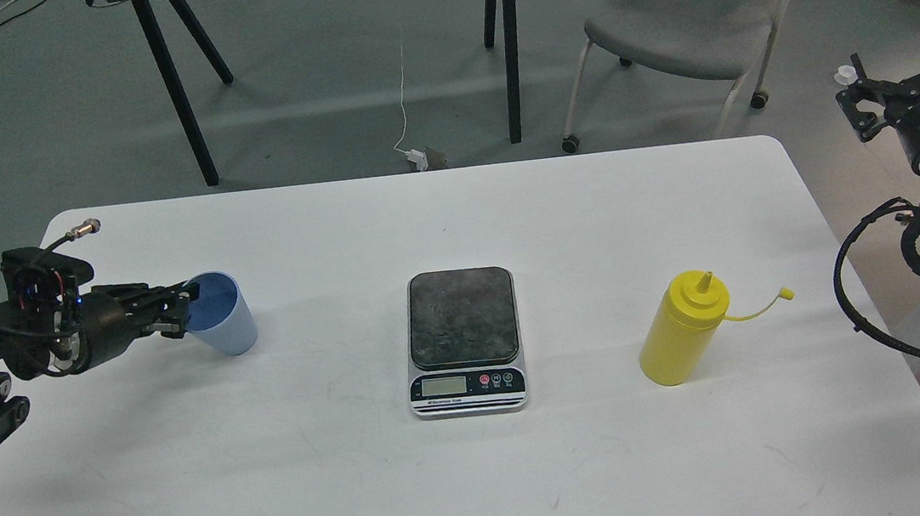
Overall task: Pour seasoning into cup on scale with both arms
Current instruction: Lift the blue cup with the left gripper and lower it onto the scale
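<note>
I will pour seasoning into the cup (225, 320) with my right gripper, so next it will pick up the yellow seasoning bottle by its body (671, 347).
The light blue cup (225, 320) is at the table's left, standing upright with its mouth up. My left gripper (177, 310) is closed on the cup's left rim. The scale (463, 340) sits mid-table with nothing on its dark platform. The yellow seasoning bottle (680, 330) stands upright to the right of the scale, its small cap (785, 292) hanging out to the right on its tether. My right gripper (908, 77) is off the table's right edge, far behind and to the right of the bottle, with its fingers spread and empty.
The white table (484, 486) has rounded corners. A grey chair (683, 17) and black table legs (511, 47) stand on the floor behind it. My right arm's cable loop (850, 311) hangs beside the table's right edge.
</note>
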`<move>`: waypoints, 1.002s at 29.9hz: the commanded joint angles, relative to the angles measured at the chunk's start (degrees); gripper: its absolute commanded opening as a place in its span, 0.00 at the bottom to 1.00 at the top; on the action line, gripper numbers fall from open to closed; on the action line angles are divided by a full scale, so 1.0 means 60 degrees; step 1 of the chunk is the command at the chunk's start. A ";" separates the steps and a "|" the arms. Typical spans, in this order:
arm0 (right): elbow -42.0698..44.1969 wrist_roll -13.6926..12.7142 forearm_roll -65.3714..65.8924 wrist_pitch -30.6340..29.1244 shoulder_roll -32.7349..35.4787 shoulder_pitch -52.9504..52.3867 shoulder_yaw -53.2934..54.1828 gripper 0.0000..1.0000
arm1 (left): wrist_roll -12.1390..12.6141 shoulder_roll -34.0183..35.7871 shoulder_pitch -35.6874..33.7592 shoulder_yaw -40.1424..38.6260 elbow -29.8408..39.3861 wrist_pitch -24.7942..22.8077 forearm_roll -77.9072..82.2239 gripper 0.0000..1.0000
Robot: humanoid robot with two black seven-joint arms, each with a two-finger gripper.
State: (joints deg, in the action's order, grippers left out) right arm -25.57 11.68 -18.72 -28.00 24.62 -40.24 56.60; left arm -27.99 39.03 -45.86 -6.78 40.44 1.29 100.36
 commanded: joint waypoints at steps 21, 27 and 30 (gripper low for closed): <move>-0.0616 0.0148 -0.0029 0.0000 0.1697 0.0949 0.0396 0.99 | 0.1252 -0.4175 -0.3782 0.0806 0.1771 -0.3306 -0.0291 0.02; -0.0616 0.0133 -0.0029 0.0000 0.1726 0.0949 0.0396 1.00 | 0.1296 -0.4645 -0.3724 0.1701 0.1288 -0.3248 -0.0261 0.02; -0.0616 0.0133 -0.0044 0.0000 0.1711 0.0949 0.0396 0.99 | 0.1281 -0.4630 -0.3665 0.1790 0.1288 -0.3248 -0.0261 0.02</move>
State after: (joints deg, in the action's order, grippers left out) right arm -29.24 12.48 -18.90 -28.00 34.94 -34.54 58.98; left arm -20.18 11.34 -68.25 3.27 48.35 -18.23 98.78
